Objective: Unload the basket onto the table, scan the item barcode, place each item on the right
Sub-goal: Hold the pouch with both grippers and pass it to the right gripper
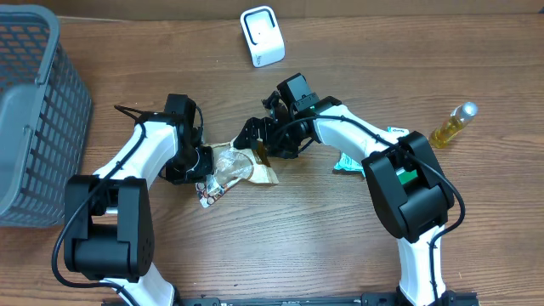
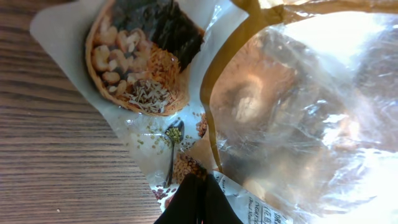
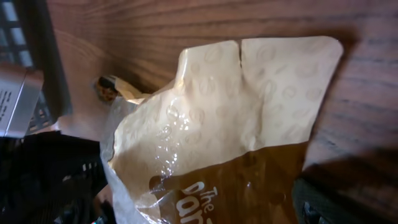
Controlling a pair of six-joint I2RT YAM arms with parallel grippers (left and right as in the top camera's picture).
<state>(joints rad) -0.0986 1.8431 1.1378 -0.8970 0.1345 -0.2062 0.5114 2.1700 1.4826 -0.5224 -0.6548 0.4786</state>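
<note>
My right gripper is about to grab the snack bag by its cream and brown end [image 1: 262, 159] [image 3: 226, 168], which leaves the printed edge uncovered for scanning.
The item is a crinkled snack bag [image 1: 238, 168], cream and brown with a clear window, lying on the wood table between both arms. My left gripper [image 1: 197, 166] is shut on the bag's printed edge; in the left wrist view its black fingertips [image 2: 198, 186] pinch the foil below the bag's clear window [image 2: 292, 93]. My right gripper [image 1: 255, 140] stands open at the bag's far right end. In the right wrist view its dark fingers [image 3: 323, 202] sit wide apart, with the bag [image 3: 236, 124] between them. No barcode shows in any view. A white scanner [image 1: 262, 36] stands at the table's back.
A grey mesh basket [image 1: 34, 110] fills the left side. A small bottle of yellow liquid [image 1: 453, 124] lies at the right. A green and white packet [image 1: 348, 161] lies partly under the right arm.
</note>
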